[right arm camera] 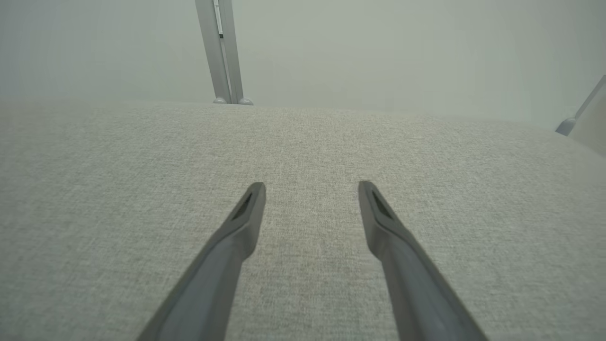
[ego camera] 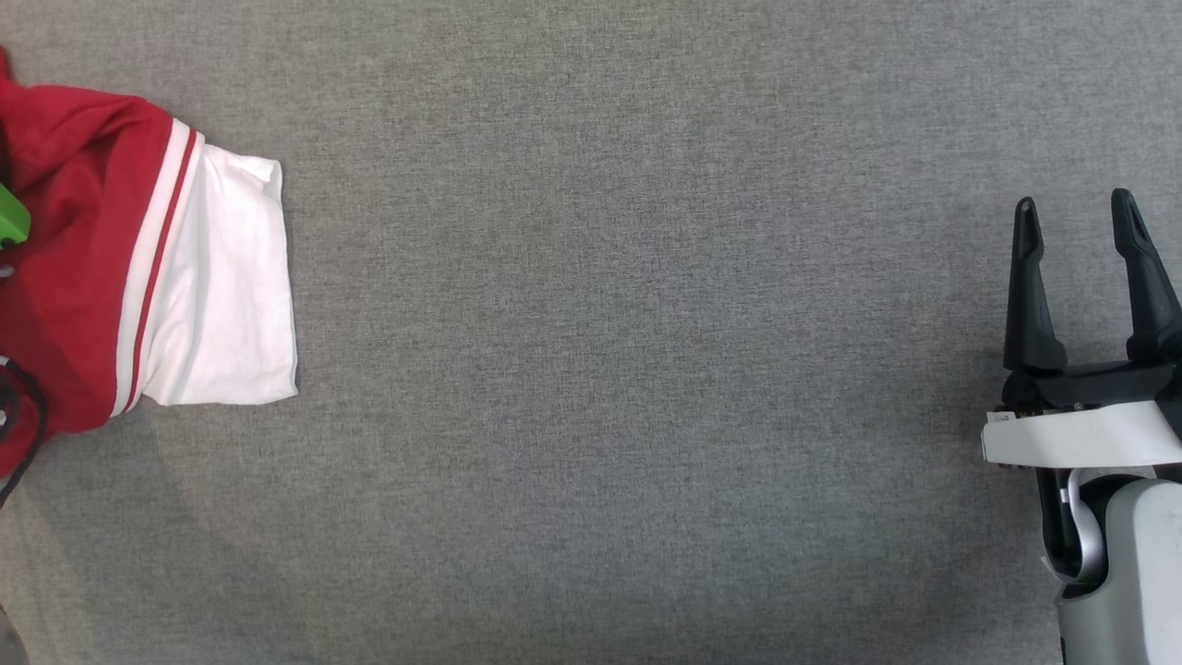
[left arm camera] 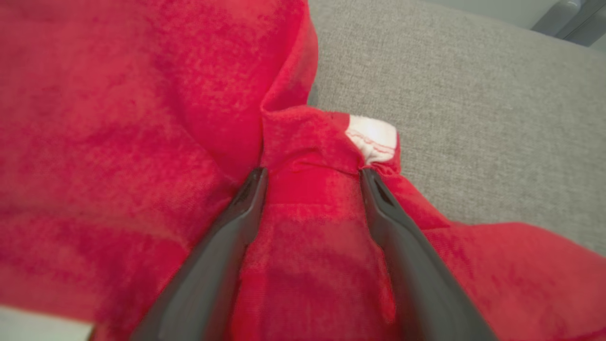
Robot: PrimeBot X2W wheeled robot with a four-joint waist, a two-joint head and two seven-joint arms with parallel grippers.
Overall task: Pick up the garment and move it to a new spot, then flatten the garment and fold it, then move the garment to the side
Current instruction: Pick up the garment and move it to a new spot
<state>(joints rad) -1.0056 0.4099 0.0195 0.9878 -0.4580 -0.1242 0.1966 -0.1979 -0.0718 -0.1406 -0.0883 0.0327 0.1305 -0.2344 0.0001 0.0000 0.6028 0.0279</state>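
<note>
The white panel beside the garment's fold lies flat on the tabletop, so my left gripper will grab the garment by its raised red fold point(left arm camera: 313, 170) next.
The garment point(ego camera: 83, 277) is red with a white sleeve point(ego camera: 222, 277) edged by red and white stripes, and it lies bunched at the far left of the grey cloth surface, partly cut off by the head view's edge. In the left wrist view my left gripper point(left arm camera: 312, 174) stands open, its fingers pressed into the red garment point(left arm camera: 118, 118), with a fold of cloth between the tips and a white patch just beyond the right fingertip. My right gripper point(ego camera: 1074, 201) hangs open and empty at the far right, well away from the garment, and in the right wrist view the right gripper point(right arm camera: 311, 185) is over bare cloth.
The grey cloth surface point(ego camera: 646, 369) spreads wide between the garment and the right arm. A green part point(ego camera: 11, 217) and a black cable point(ego camera: 28, 416) sit over the garment at the left edge. Metal frame legs point(right arm camera: 222, 52) stand beyond the far edge.
</note>
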